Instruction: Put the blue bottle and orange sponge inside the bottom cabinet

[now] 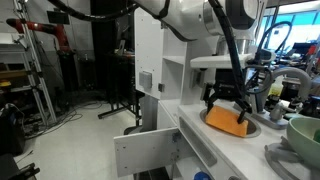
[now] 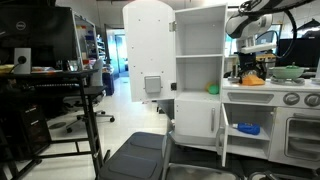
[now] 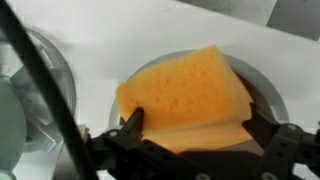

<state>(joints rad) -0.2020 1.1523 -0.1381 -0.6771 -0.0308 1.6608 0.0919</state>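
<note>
My gripper should close now: the near edge of the orange sponge is between my fingers.
The orange sponge (image 3: 185, 92) lies tilted in the round sink (image 3: 262, 88) on the white countertop, also seen in both exterior views (image 1: 228, 122) (image 2: 252, 81). My gripper (image 3: 197, 125) hangs open just over it, one finger (image 3: 133, 122) at each short end, neither visibly pressing in. From outside, the gripper (image 1: 228, 100) (image 2: 250, 70) points straight down at the sink. The bottom cabinet (image 2: 240, 125) stands with its door (image 1: 148, 150) swung open. A blue thing (image 2: 248, 128), apparently the blue bottle, lies inside it.
A green bowl (image 1: 305, 132) (image 2: 287, 72) sits on the counter beyond the sink. The tall white upper cabinet (image 2: 198, 50) with open shelves rises beside it, a small green item (image 2: 212, 89) on its lower shelf. The open door juts into the floor space.
</note>
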